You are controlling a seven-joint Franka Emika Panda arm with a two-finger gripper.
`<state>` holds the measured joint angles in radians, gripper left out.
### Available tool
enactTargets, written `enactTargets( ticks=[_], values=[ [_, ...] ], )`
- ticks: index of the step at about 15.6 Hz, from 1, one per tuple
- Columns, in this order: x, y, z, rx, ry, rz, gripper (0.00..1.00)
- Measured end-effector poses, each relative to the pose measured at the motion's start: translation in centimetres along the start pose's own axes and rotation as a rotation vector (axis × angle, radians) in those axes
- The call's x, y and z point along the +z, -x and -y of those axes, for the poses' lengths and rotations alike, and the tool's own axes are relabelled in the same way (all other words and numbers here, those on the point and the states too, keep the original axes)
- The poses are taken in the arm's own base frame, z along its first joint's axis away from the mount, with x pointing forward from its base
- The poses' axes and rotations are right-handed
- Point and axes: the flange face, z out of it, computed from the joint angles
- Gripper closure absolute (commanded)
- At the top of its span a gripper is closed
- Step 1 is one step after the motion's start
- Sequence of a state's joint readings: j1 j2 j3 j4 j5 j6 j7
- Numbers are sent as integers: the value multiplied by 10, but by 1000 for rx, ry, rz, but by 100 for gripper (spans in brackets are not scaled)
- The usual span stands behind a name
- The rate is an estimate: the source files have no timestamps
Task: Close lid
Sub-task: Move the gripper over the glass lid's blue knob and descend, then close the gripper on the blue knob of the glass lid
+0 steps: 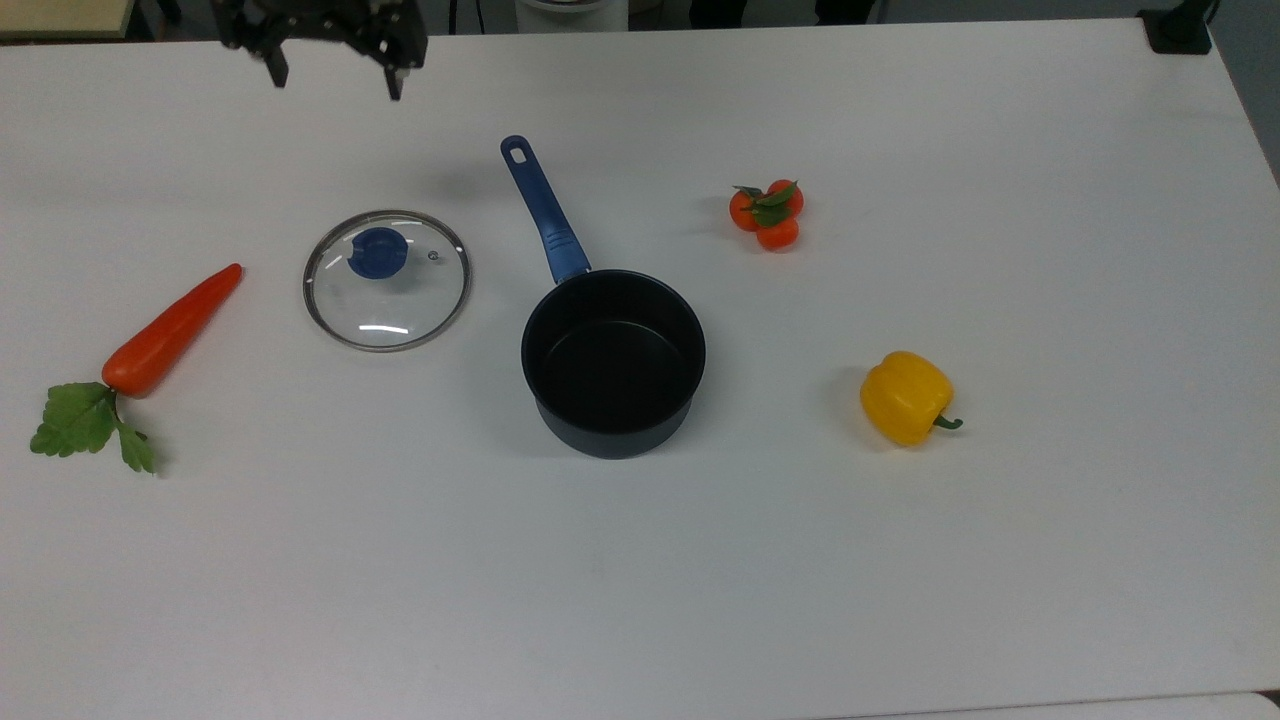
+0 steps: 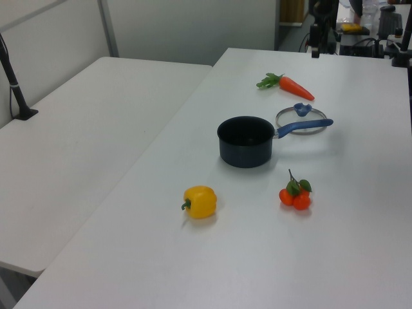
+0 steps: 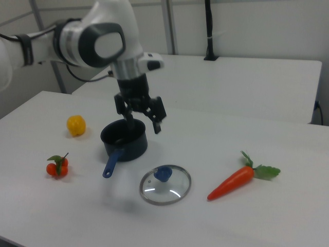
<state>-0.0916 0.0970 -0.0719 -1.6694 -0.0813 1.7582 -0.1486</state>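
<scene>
The gripper grabs the clear glass lid by its blue knob (image 2: 302, 109) next, to close the dark saucepan (image 2: 246, 141).
The clear glass lid (image 1: 387, 300) with a metal rim and blue knob (image 1: 378, 252) lies flat on the white table, at the top view's left of the saucepan. The dark saucepan (image 1: 613, 360) stands uncovered with nothing inside, its long blue handle (image 1: 545, 212) pointing toward the table's far edge. My gripper (image 1: 333, 75) hangs open above the far edge, beyond the lid, holding nothing. In the right view the gripper (image 3: 144, 125) hovers in the air nearer the camera than the pot (image 3: 124, 140), with the lid (image 3: 165, 184) also nearer than the pot. The left view has the lid (image 2: 301, 119) partly behind the handle.
An orange carrot (image 1: 170, 330) with green leaves lies at the top view's left of the lid. A cluster of small tomatoes (image 1: 767, 213) and a yellow pepper (image 1: 905, 397) sit at the top view's right of the pot. A second white table (image 2: 84, 129) adjoins at the left view's left.
</scene>
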Motion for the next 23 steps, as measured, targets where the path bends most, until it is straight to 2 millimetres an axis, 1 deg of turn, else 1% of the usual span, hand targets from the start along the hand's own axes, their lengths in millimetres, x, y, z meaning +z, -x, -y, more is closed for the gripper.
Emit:
enactTargets(
  ticks=[1, 4, 7, 10, 12, 15, 18, 19, 21, 23],
  values=[
    [15, -3, -5, 0, 0, 4, 0],
    [55, -9, -7, -13, -2, 12, 0],
    [90, -12, -14, -19, 1, -10, 0],
    [123, -17, -13, -25, 3, -17, 0],
    [142, -22, -10, -31, 1, -9, 0],
    [163, -30, -5, -39, 3, -18, 0],
    [176, -34, -3, -42, 2, -16, 0],
    [179, -35, -1, -44, 1, -15, 2],
    [184, -38, 2, -37, -1, -19, 10],
    [187, -39, 7, -25, -3, -21, 24]
  ],
)
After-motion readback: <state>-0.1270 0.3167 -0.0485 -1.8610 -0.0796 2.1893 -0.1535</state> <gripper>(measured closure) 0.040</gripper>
